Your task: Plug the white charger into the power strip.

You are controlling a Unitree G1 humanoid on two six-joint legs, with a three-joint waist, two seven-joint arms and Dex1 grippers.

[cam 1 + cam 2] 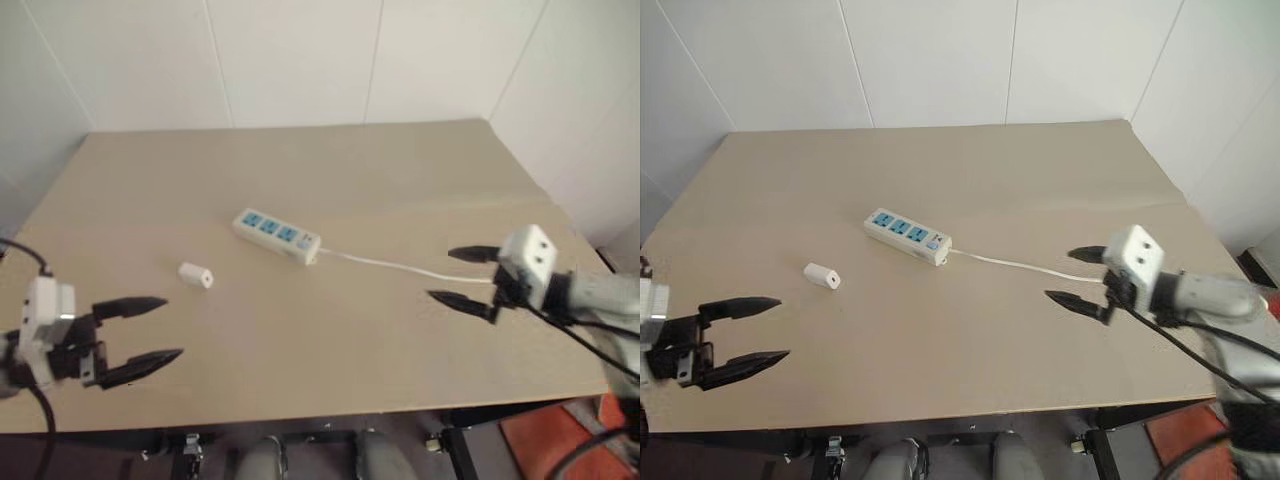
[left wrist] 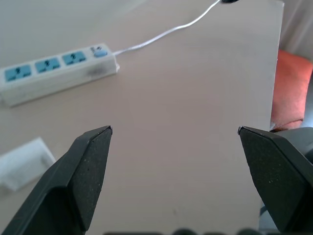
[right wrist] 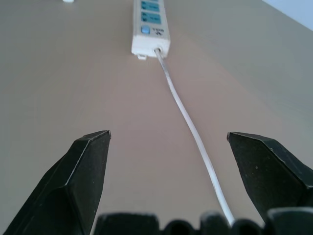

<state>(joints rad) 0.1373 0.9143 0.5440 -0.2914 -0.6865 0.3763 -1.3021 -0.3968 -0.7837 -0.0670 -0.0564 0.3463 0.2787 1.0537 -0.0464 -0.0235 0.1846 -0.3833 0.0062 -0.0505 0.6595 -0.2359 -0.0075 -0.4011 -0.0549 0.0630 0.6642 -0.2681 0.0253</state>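
I next need to grab the power strip (image 1: pixel 277 234) with my right gripper across its narrow switch end (image 1: pixel 305 245), because the strip is longer than my open fingers can span.
The power strip (image 1: pixel 277 234) lies flat near the middle of the tan table (image 1: pixel 330 170), its three blue socket faces up and its thin white cord (image 1: pixel 400 266) trailing to the right. The small white charger (image 1: pixel 195 275) lies on its side to the strip's left and nearer me, apart from it. My left gripper (image 1: pixel 150 330) hovers open over the table's near left corner, a hand's width short of the charger, nothing between its fingers. My right gripper (image 1: pixel 460 275) is open above the cord's end on the right, pointing toward the strip (image 3: pixel 150 24).
White wall panels enclose the table at the back and both sides. The table's front edge (image 1: pixel 300 415) runs just below both grippers. An orange cushion (image 1: pixel 560 440) shows past the near right corner.
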